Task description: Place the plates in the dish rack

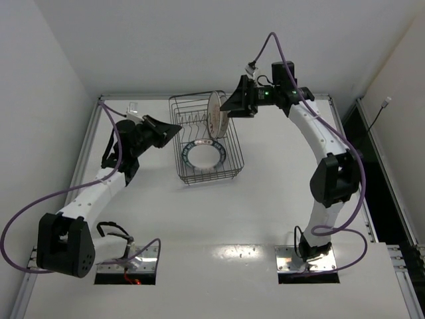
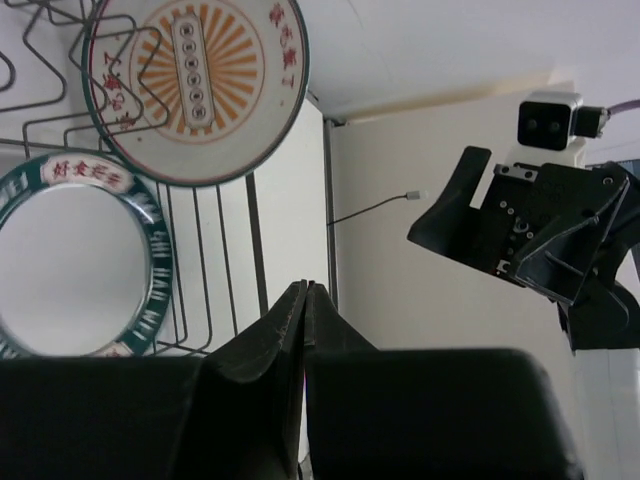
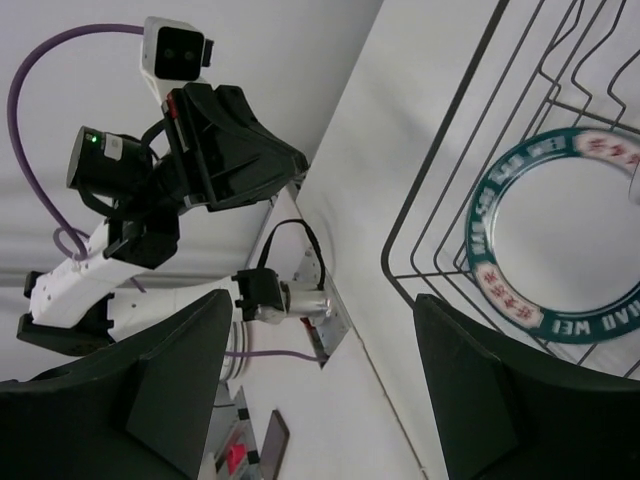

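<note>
The left gripper I have is closed and empty, short of the orange plate, and the orange plate would stay among the dish rack's wires if I lifted now.
The dish rack stands at the middle back of the table. The teal-ringed plate lies leaning in its near end. The orange patterned plate stands upright among the tines behind it. The grey-rimmed plate is out of view. My right gripper is open and empty, just right of the orange plate. My left gripper is shut and empty at the rack's left side. The left wrist view shows the orange plate, the teal plate, the rack wires and my shut left gripper. The right wrist view shows the teal plate, the rack's corner and my right gripper.
A raised frame edges the table at the back and sides, with white walls close behind. My left wrist camera sits near the back left corner. Purple cables loop beside both arms. The arm bases sit at the near edge.
</note>
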